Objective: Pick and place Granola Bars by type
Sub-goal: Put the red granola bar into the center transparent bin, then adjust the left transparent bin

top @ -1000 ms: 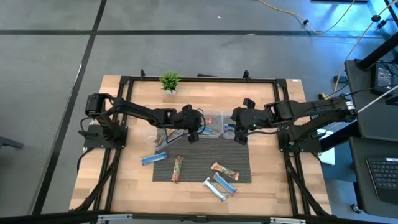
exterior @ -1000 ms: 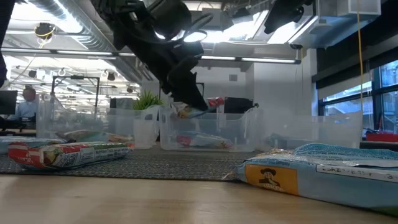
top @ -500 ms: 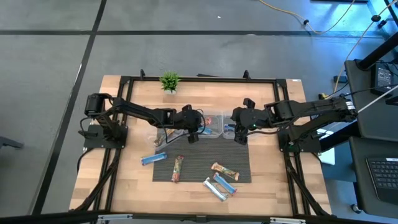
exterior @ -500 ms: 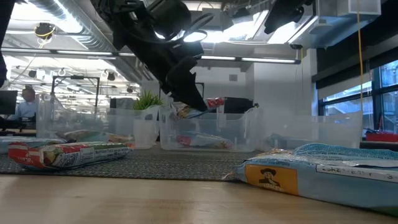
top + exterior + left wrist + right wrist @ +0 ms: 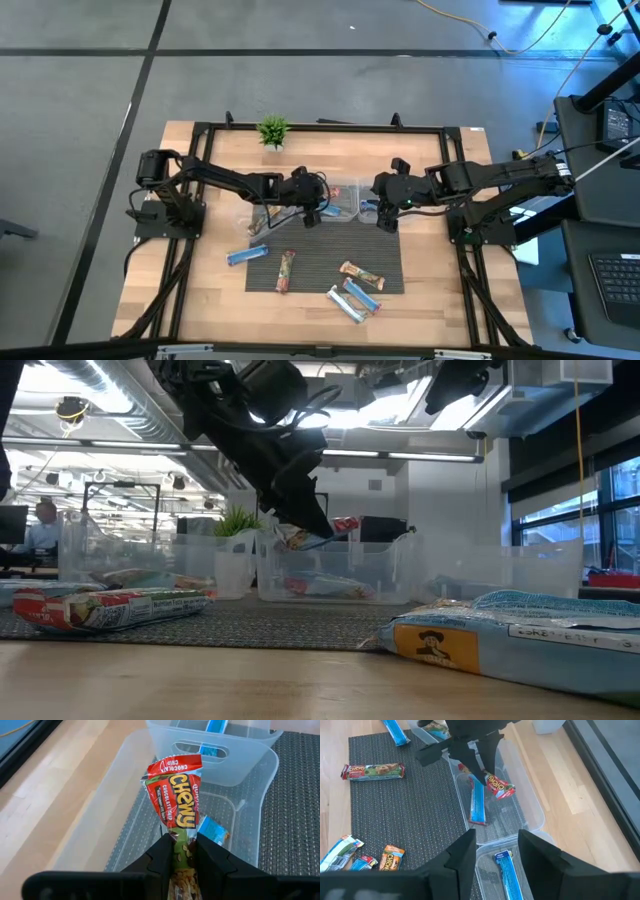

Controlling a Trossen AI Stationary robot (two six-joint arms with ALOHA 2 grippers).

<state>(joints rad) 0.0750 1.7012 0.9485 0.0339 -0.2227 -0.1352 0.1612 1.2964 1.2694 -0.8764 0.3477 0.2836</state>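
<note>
The red Chewy bar (image 5: pixel 179 795) hangs inside the sides of the middle clear bin (image 5: pixel 217 807), so it would lie there if I let go. My left gripper should open now.
A red Chewy granola bar (image 5: pixel 175 795) hangs over a clear bin (image 5: pixel 100 835) with my left gripper (image 5: pixel 182 857) shut on it; the right wrist view shows the same bar (image 5: pixel 498 786) above the bin's floor. A blue bar (image 5: pixel 477 805) lies flat in that bin. My right gripper (image 5: pixel 497 852) stands open and bare, higher up, over the neighbouring bin (image 5: pixel 540 837), where another blue bar (image 5: pixel 506 866) lies. More bars lie flat on the dark mat (image 5: pixel 325 262): a red one (image 5: pixel 287 270), a brown one (image 5: pixel 360 272), and a blue one (image 5: pixel 247 254) at its left edge. My left gripper pinches the red bar's near end (image 5: pixel 181 844) between its two fingers. The fingers slant down from the table's left, along the bar. The bar sticks out beyond the fingertips, its red crimped end (image 5: pixel 347 525) foremost, lifted clear above the bin.
A third clear bin (image 5: pixel 258 215) stands left of the middle one, with something brown in it. Blue and silvery bars (image 5: pixel 355 298) lie near the mat's front edge. A small green plant (image 5: pixel 272 130) stands at the far edge. Black frame rails (image 5: pixel 320 128) run around the table.
</note>
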